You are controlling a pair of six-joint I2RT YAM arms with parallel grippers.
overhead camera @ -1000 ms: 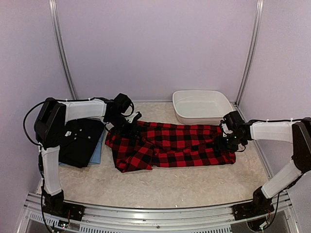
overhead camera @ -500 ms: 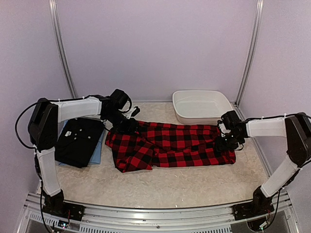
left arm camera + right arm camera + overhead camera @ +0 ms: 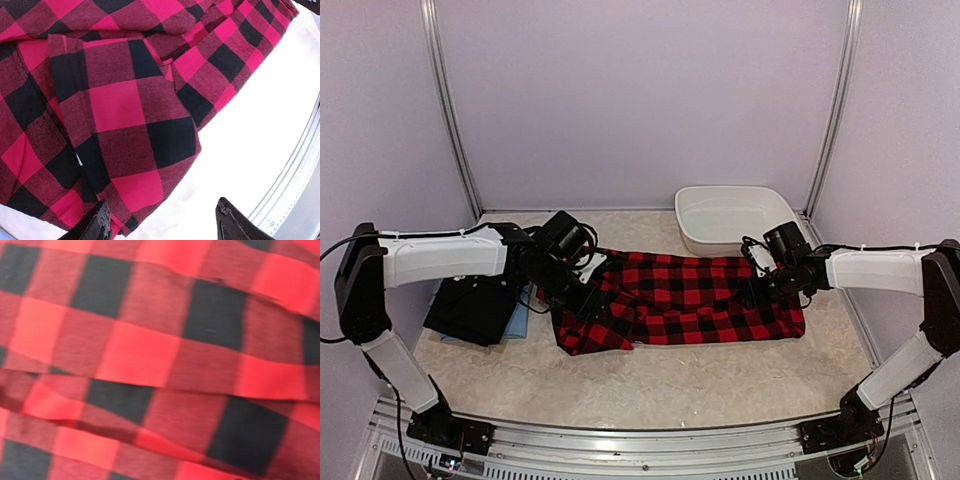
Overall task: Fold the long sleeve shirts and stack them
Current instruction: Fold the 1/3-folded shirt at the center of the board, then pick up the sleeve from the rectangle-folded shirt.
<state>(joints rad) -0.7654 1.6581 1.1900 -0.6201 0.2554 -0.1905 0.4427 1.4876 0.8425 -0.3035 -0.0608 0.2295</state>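
Observation:
Next, my left gripper picks up the bunched end of the flannel shirt by its loose flap's near edge (image 3: 603, 349) to fold it over the shirt.
The red-and-black checked flannel shirt (image 3: 690, 300) lies spread lengthwise across the middle of the table, its left end bunched. My left gripper (image 3: 585, 298) hovers over that left end. In the left wrist view it (image 3: 162, 222) is open, fingertips (image 3: 102, 222) wide apart, with the flannel's (image 3: 120, 100) edge and bare table below and nothing held. My right gripper (image 3: 757, 292) rests low on the shirt's right part. The right wrist view is filled with blurred flannel (image 3: 150, 355) and shows no fingers. A folded black shirt (image 3: 460, 308) lies on a light blue one (image 3: 520, 322) at the left.
A white oval basin (image 3: 720, 246) stands at the back right, just behind the flannel. Pale table surface (image 3: 670, 390) runs along the front, ending at the metal rail (image 3: 640, 440). Walls and frame posts close in the sides.
My left arm has swung forward and folded more, its elbow moving out to the left, carrying its gripper from the shirt's far left corner down its left end, jaws opening. The right gripper has shifted slightly left over the flannel.

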